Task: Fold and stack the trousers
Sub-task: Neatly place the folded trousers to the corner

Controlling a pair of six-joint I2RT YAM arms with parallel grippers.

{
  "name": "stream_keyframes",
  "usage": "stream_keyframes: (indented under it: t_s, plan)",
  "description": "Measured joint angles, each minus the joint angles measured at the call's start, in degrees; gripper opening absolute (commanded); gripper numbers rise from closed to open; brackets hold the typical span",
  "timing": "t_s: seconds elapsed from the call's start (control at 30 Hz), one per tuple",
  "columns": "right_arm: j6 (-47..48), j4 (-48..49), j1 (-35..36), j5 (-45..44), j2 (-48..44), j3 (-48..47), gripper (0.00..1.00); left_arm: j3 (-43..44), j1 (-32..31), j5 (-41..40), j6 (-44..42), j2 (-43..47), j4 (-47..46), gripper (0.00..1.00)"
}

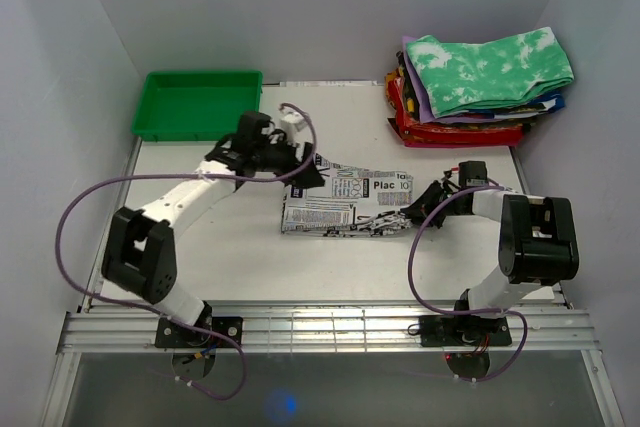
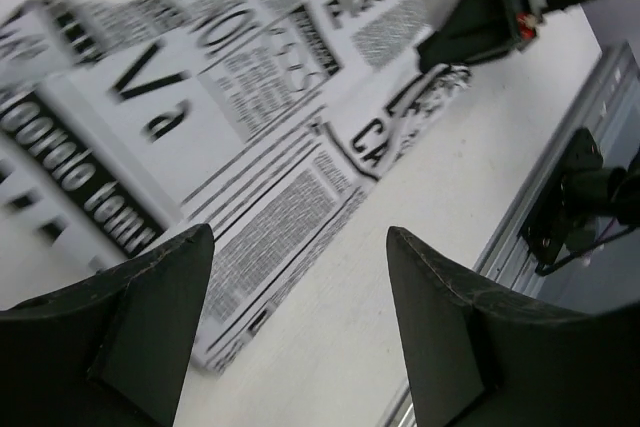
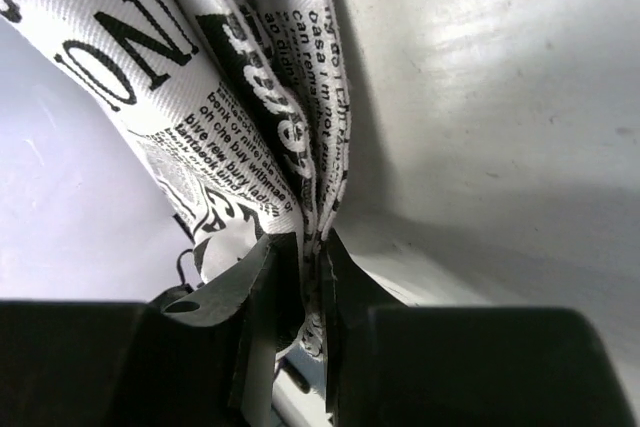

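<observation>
My left gripper grabs the trousers' near corner (image 1: 286, 230) (image 2: 213, 355) next, opposite my right gripper, to lift both ends together and lay them folded on the stack.
The newspaper-print trousers (image 1: 345, 205) lie folded in a compact rectangle in the middle of the table. They fill the upper left of the left wrist view (image 2: 230, 107). My left gripper (image 1: 308, 173) hovers over their far left end, open and empty (image 2: 300, 247). My right gripper (image 1: 418, 209) is shut on the right end of the trousers, and several cloth layers are pinched between its fingers (image 3: 313, 257). The right gripper also shows at the top right of the left wrist view (image 2: 470, 32).
A green tray (image 1: 200, 104) stands at the back left. A stack of folded clothes with a green-and-white tie-dye garment (image 1: 485, 72) on top sits at the back right. Metal rails (image 1: 330, 327) run along the near table edge.
</observation>
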State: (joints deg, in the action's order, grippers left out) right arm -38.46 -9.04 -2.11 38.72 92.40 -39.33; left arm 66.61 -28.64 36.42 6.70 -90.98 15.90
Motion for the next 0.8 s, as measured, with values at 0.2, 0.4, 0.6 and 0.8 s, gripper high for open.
stream_keyframes:
  t_s: [0.2, 0.4, 0.6, 0.8]
  plan:
    - [3.78, -3.67, 0.0, -2.08, -2.47, 0.0, 0.08, -7.8, 15.17, -4.2, 8.74, 5.88, 9.35, 0.8]
    - [6.6, -5.27, 0.52, -3.23, -3.96, 0.0, 0.08, -15.74, 16.48, -5.51, 19.12, 0.98, 13.35, 0.79]
    - [11.04, -7.04, 1.05, -4.52, -4.09, 0.0, 0.08, -18.82, 16.15, -5.16, 27.06, -2.38, 8.87, 0.7]
    - [13.29, -7.56, 1.51, -5.33, -4.09, -0.11, 0.08, -19.08, 13.07, -6.23, 31.69, -3.26, 4.94, 0.69]
